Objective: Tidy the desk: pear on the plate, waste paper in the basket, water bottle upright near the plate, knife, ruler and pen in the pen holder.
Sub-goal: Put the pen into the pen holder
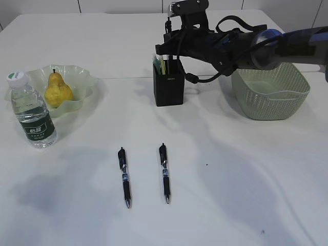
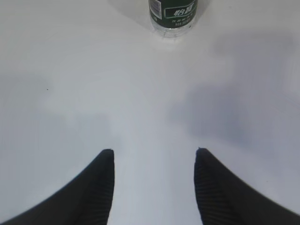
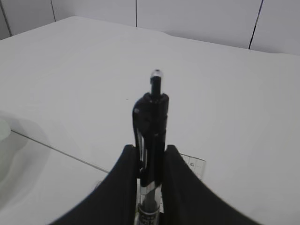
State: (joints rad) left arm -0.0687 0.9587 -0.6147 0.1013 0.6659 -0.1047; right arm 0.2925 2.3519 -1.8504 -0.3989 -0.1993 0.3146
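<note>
My right gripper opens now, since the upright black pen's lower end is inside the rim of the black pen holder (image 1: pixel 169 84).
The yellow pear (image 1: pixel 57 90) lies on the pale green plate (image 1: pixel 84 77). Just in front of the plate the water bottle (image 1: pixel 32 110) stands upright; its base (image 2: pixel 172 16) shows at the top of the left wrist view. My right gripper (image 3: pixel 151 147) is shut on a black pen (image 3: pixel 152 112), held upright right above the black pen holder (image 1: pixel 169 84). A clear ruler (image 3: pixel 194 164) stands in the holder, beside a yellow-green item (image 1: pixel 162 65). My left gripper (image 2: pixel 154 151) is open over bare table. The waste paper and knife are hidden.
Two more black pens (image 1: pixel 124 177) (image 1: pixel 164 173) lie side by side on the table's front middle. The sage green basket (image 1: pixel 269 95) stands right of the holder, under my right arm (image 1: pixel 246 48). The left arm is outside the exterior view.
</note>
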